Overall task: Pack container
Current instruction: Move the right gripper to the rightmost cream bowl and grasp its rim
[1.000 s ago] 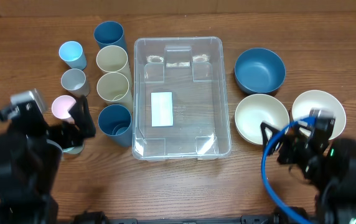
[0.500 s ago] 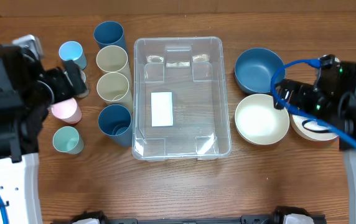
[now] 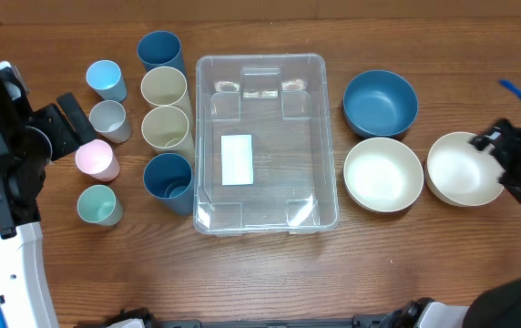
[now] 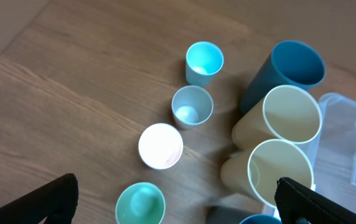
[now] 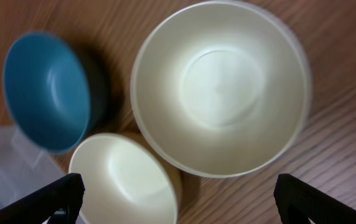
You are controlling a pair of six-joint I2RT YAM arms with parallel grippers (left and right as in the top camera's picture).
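My right gripper grabs the farthest cream bowl's rim on the side away from the container [image 3: 265,141] next, leaving the bowl's base free, to set the bowl inside.
The clear plastic container [image 3: 265,141] sits mid-table with a white label on its base and nothing else in it; its corner shows in the left wrist view [image 4: 352,155]. My left gripper [image 3: 65,128] is open and empty, high over the small cups; in its wrist view [image 4: 175,205] its fingertips sit wide apart. My right gripper [image 3: 506,159] is open and empty at the right edge of the far right cream bowl [image 3: 464,169]; in its wrist view [image 5: 178,202] the fingertips are wide apart below that bowl [image 5: 221,87].
Left of the container stand tall cups: blue [image 3: 159,52], two cream [image 3: 164,88] [image 3: 167,128], blue [image 3: 168,178]. Small cups stand further left: light blue [image 3: 106,79], grey [image 3: 109,119], pink [image 3: 97,159], teal [image 3: 98,205]. To the right are a blue bowl [image 3: 381,101] and two cream bowls [image 3: 383,173].
Both arms have swung outward: the left gripper moved left over the small cups, the right moved from over the bowls to the far right edge. No object moved.
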